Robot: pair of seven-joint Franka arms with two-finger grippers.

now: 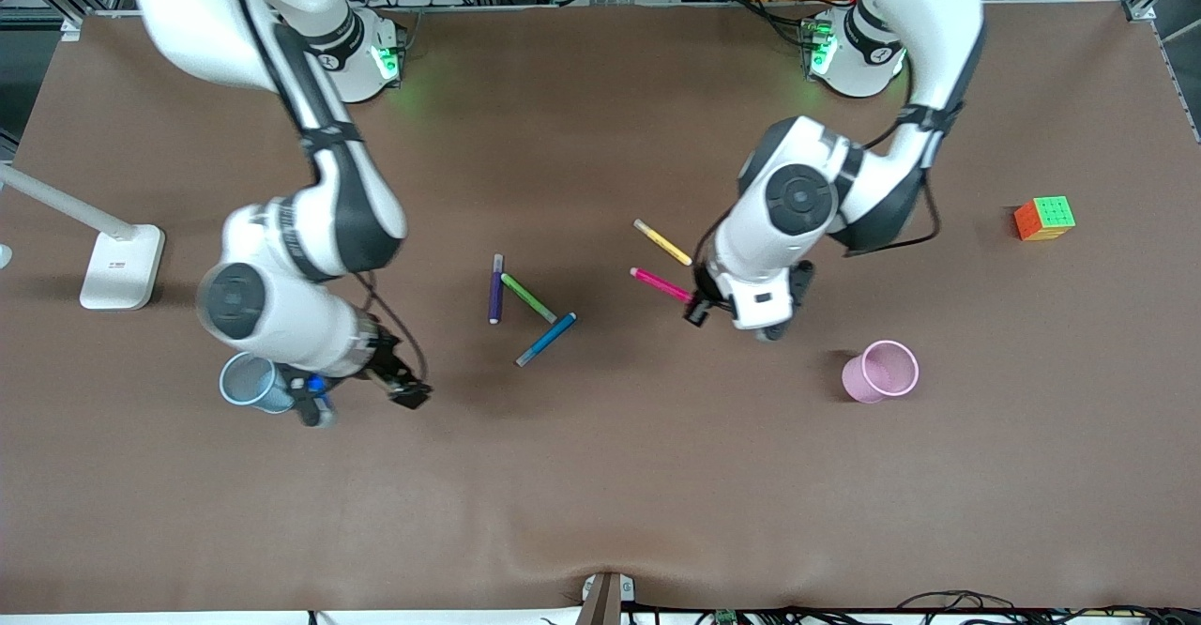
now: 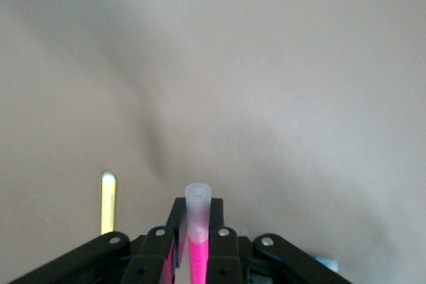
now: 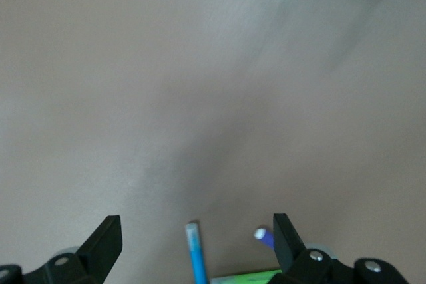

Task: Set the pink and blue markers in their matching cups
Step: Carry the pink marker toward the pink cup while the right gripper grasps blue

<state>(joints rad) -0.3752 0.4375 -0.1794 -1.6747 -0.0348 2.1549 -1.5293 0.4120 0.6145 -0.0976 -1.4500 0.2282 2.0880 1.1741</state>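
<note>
The blue marker needs to go into the matching blue cup (image 1: 250, 381), so my right gripper should next grab it by its pale cap end (image 1: 524, 359).
My left gripper (image 1: 699, 309) is shut on one end of the magenta-pink marker (image 1: 661, 284), raised over the table's middle. In the left wrist view the marker (image 2: 198, 257) stands between the shut fingers (image 2: 216, 214), its pale cap pointing outward. The pale pink cup (image 1: 882, 372) stands nearer the front camera, toward the left arm's end. The sky-blue marker (image 1: 546, 339) lies on the table in the middle and shows in the right wrist view (image 3: 196, 257). My right gripper (image 1: 314, 404) is open and empty (image 3: 196, 225), beside the pale blue cup (image 1: 246, 381).
A dark purple marker (image 1: 495, 288) and a green marker (image 1: 528, 297) lie beside the blue marker. A yellow marker (image 1: 661, 241) lies by the pink one and shows in the left wrist view (image 2: 108, 201). A colour cube (image 1: 1044, 218) and a white lamp base (image 1: 120, 266) sit at the table's ends.
</note>
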